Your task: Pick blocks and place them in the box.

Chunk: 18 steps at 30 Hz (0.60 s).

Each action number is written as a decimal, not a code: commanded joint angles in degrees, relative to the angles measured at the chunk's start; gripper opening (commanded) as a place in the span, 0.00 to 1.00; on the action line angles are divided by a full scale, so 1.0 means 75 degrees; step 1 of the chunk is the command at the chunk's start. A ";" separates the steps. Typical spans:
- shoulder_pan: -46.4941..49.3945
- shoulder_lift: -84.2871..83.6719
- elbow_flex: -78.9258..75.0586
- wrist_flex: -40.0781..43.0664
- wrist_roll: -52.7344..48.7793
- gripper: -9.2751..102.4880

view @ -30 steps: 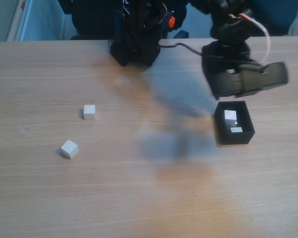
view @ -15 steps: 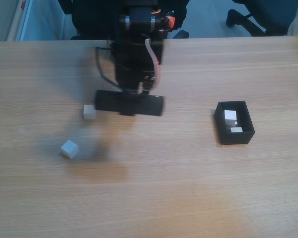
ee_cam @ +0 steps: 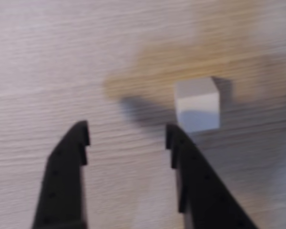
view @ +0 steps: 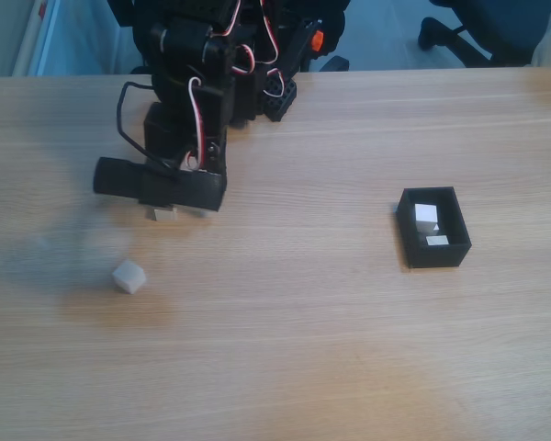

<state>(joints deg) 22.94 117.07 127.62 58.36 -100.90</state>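
The white block should go in the black box [view: 409, 241], so my gripper should grab the block by its opposite sides next.
In the wrist view my gripper [ee_cam: 126, 130] is open above bare table, nothing between its black fingers [ee_cam: 66, 167]. A white block [ee_cam: 197, 102] lies just beyond and to the right of the right fingertip, apart from it. In the fixed view the arm's wrist [view: 161, 186] hangs over that block [view: 165, 215], which peeks out from under it. A second loose block [view: 128, 276] lies nearer the front left. The black box [view: 409, 241] stands at the right, holding one block [view: 426, 215] and another block [view: 437, 241].
The arm's base [view: 230, 64] with its red and white cables stands at the table's back edge. A dark chair base [view: 459, 28] shows behind the table at the right. Bare wood lies between the arm and the box.
The arm has swung from above the box at the right across the table to the left, and now hangs over the rear loose block. Blocks and box have not moved.
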 commanded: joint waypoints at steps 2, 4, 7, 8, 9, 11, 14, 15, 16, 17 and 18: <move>0.0398 -0.0059 -0.0035 -0.0316 -0.0398 0.26; 0.0551 -0.0152 -0.0012 -0.0539 -0.0621 0.26; 0.0750 -0.0352 0.0047 -0.0984 -0.0961 0.27; 0.0809 -0.0434 0.0047 -0.1102 -0.1043 0.27; 0.0879 -0.0516 0.0047 -0.1207 -0.1148 0.27; 0.0996 -0.0680 0.0047 -0.1430 -0.1312 0.28; 0.1184 -0.0961 0.0023 -0.1664 -0.1523 0.28; 0.1242 -0.1043 0.0000 -0.1699 -0.1570 0.28; 0.1301 -0.1102 -0.0012 -0.1734 -0.1617 0.28; 0.1359 -0.1160 -0.0012 -0.1746 -0.1688 0.28; 0.1406 -0.1195 -0.0012 -0.1758 -0.1723 0.28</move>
<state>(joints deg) 32.78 108.28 128.32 46.05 -112.94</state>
